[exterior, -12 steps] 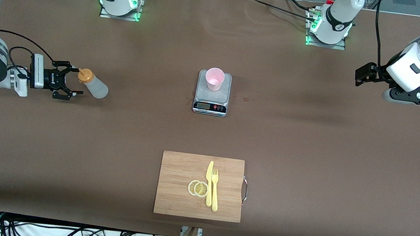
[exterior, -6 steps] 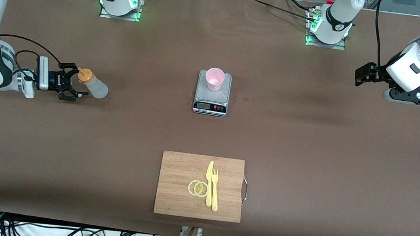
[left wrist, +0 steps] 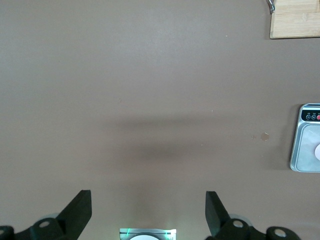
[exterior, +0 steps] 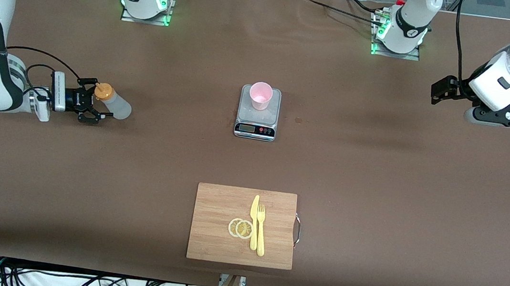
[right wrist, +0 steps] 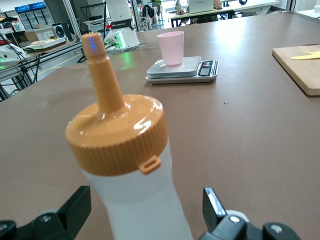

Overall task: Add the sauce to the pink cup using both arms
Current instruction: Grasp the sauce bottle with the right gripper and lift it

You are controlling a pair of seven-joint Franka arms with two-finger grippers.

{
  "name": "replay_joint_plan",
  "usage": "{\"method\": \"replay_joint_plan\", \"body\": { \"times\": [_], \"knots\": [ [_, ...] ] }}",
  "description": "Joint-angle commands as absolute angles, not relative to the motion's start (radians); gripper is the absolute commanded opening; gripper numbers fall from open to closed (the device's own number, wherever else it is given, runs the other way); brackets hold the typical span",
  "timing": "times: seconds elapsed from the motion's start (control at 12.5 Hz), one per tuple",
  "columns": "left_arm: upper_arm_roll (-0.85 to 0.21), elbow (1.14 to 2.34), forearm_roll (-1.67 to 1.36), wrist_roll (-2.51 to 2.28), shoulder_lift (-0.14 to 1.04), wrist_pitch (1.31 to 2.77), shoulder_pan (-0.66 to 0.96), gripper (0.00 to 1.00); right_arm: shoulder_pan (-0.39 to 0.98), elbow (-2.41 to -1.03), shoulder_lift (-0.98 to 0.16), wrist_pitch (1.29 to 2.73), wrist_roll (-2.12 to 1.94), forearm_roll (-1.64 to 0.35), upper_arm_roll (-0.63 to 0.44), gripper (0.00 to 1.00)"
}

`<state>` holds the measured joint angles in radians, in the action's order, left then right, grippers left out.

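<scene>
My right gripper grabs the sauce bottle's translucent body below the cap (exterior: 118,107) next, to add sauce to the pink cup (exterior: 260,95).
The sauce bottle (exterior: 115,105), translucent white with an orange nozzle cap (exterior: 103,92), stands on the table toward the right arm's end. In the right wrist view it fills the foreground (right wrist: 137,200). My right gripper (exterior: 99,102) is open, level with the table, one finger on each side of the bottle's body and not touching it (right wrist: 146,192). The pink cup (exterior: 260,95) stands upright on a small grey kitchen scale (exterior: 258,114) mid-table; it also shows in the right wrist view (right wrist: 171,47). My left gripper (exterior: 442,90) is open and empty, waiting high over the left arm's end of the table (left wrist: 147,194).
A wooden cutting board (exterior: 217,220) lies nearer to the front camera than the scale, with two lemon slices (exterior: 240,228), a yellow knife (exterior: 253,222) and a yellow fork (exterior: 261,230) on it. The two arm bases (exterior: 146,1) stand along the table's back edge.
My right gripper has moved toward the sauce bottle and lower, so its open fingers now flank the bottle. The left arm, bottle and cup have not moved.
</scene>
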<state>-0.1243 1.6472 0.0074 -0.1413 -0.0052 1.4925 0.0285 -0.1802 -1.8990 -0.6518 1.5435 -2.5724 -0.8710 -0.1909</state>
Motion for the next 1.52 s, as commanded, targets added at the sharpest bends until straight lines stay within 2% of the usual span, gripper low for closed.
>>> {"method": "replay_joint_plan", "body": {
  "times": [0.0,0.24,0.32,0.64,0.8,0.96,1.44],
  "knots": [
    [-0.123,1.652,-0.012,-0.13,-0.012,1.491,0.028,1.0,-0.179,-1.902,-0.653,1.529,-2.589,-0.891,-0.184,0.94],
    [-0.124,1.652,-0.012,-0.13,-0.012,1.491,0.028,1.0,-0.179,-1.902,-0.66,1.526,-2.591,-0.891,-0.166,0.89],
    [-0.124,1.652,-0.012,-0.13,-0.012,1.491,0.026,1.0,-0.179,-1.902,-0.66,1.528,-2.591,-0.891,-0.164,0.85],
    [-0.124,1.652,-0.012,-0.13,-0.012,1.491,0.028,1.0,-0.179,-1.902,-0.66,1.526,-2.599,-0.891,-0.158,0.55],
    [-0.124,1.652,-0.012,-0.13,-0.012,1.491,0.028,1.0,-0.179,-1.902,-0.66,1.526,-2.599,-0.891,-0.16,0.46],
    [-0.124,1.652,-0.012,-0.13,-0.012,1.491,0.028,1.0,-0.179,-1.901,-0.66,1.526,-2.599,-0.89,-0.16,0.41],
    [-0.123,1.652,-0.012,-0.13,-0.012,1.491,0.028,1.0,-0.144,-1.894,-0.6,1.526,-2.543,-0.887,-0.16,0.36]
  ]
}}
